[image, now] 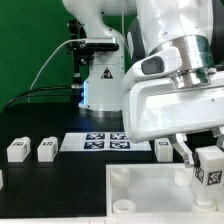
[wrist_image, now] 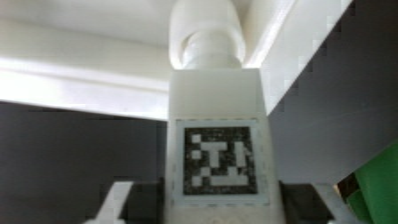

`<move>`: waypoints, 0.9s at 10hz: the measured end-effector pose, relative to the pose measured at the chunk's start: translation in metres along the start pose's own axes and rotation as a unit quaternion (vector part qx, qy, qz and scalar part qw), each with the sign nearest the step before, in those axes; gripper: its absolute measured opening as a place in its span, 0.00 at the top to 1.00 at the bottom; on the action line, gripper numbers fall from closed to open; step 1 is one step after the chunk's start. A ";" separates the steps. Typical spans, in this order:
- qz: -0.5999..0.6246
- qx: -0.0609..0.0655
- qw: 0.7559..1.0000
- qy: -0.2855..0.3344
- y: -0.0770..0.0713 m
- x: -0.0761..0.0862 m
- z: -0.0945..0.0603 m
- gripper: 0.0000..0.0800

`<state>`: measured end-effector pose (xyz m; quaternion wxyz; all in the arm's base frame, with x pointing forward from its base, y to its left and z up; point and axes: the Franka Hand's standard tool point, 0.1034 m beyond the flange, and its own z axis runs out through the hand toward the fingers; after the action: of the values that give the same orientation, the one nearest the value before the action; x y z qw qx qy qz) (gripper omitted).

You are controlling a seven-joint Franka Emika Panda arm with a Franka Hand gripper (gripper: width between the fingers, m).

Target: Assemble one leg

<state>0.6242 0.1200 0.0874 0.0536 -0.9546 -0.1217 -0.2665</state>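
Observation:
The leg's peg reaches into the panel's corner and the leg would remain standing, so it is time to open my gripper now.
My gripper (image: 203,158) is shut on a leg (image: 207,170), a stubby white block with a black-and-white tag. It holds the leg upright over the large white panel (image: 150,195) near the panel's near corner on the exterior view's right. In the wrist view the leg (wrist_image: 221,120) fills the middle, its tag facing the camera and its round peg end pointing away. My gripper (wrist_image: 221,205) has a finger pressed on each side, and one of the fingers (wrist_image: 121,203) shows pale beside the block. The peg tip's contact with the panel is hidden.
Two loose legs (image: 17,150) (image: 47,149) stand at the exterior view's left, and a third (image: 163,150) stands by the marker board (image: 105,143). The panel has round sockets (image: 120,178) at its corners. The robot base (image: 100,85) and black cables stand behind.

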 end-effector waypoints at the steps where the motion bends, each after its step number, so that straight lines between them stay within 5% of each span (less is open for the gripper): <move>1: 0.000 0.000 1.000 0.001 0.000 0.000 0.001 0.63; 9: -0.001 -0.010 0.999 0.044 0.004 -0.002 0.006 0.63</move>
<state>0.6266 0.1169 0.0811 0.0490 -0.9424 -0.1171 -0.3095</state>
